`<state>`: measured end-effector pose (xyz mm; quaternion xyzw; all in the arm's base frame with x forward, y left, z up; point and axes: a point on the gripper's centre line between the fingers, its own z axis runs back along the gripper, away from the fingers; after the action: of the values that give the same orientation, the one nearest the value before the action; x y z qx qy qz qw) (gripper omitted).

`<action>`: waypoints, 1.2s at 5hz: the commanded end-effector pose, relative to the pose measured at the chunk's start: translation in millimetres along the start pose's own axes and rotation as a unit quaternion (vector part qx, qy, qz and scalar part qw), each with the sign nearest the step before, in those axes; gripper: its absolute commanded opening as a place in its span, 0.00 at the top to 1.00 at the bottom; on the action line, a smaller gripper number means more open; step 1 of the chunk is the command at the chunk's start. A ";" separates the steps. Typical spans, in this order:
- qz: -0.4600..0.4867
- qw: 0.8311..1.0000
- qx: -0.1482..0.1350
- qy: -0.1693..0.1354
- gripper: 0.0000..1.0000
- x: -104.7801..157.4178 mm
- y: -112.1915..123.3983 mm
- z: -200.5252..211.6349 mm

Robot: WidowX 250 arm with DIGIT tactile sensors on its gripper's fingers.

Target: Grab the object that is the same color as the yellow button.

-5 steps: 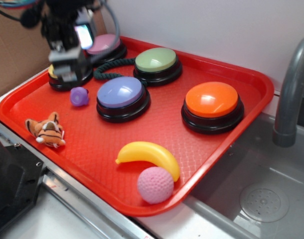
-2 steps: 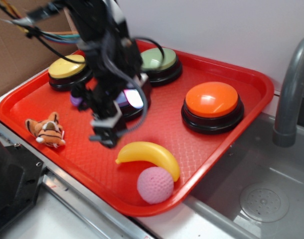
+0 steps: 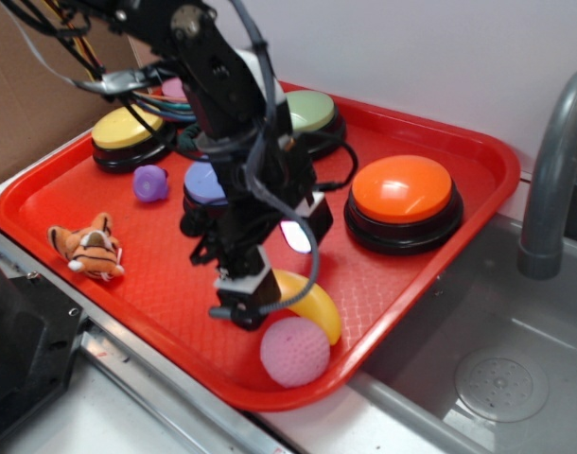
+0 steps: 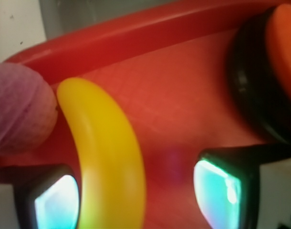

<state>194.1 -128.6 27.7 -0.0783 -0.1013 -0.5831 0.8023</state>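
Observation:
The yellow banana [image 3: 312,305] is between my fingers, which reach down beside both of its sides, low over the red tray. My gripper should close now, and it would hold the banana.
The yellow toy banana [image 3: 312,305] lies on the red tray [image 3: 440,251] near its front edge, touching the pink textured ball [image 3: 295,352]. My gripper [image 3: 246,305] is low over the banana's left end and hides that end. In the wrist view the banana [image 4: 107,152] runs up between my two fingers, close to the left fingertip [image 4: 55,202], with a gap to the right fingertip [image 4: 217,193]. The jaws are open around it. The yellow button [image 3: 128,130] sits at the tray's far left, clear of the arm.
An orange button [image 3: 402,194], a green button [image 3: 312,112] and a purple button [image 3: 205,184], partly behind the arm, stand on the tray. A small purple toy [image 3: 150,183] and a tiger plush [image 3: 88,248] lie left. A grey faucet [image 3: 553,170] and sink [image 3: 497,378] are right.
My gripper has swung from over the yellow button at the far left, across the purple button, down to the banana at the tray's front. The banana and ball have not moved.

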 end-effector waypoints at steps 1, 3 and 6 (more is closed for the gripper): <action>0.010 1.000 0.009 -0.003 1.00 6.7 -11.1 -4.4; 0.064 0.997 0.026 0.021 1.00 4.7 -3.0 10.7; 0.396 0.906 0.010 0.146 1.00 -28.4 22.2 126.8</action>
<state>193.3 -51.4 126.8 -0.0184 0.0744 -0.2204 0.9724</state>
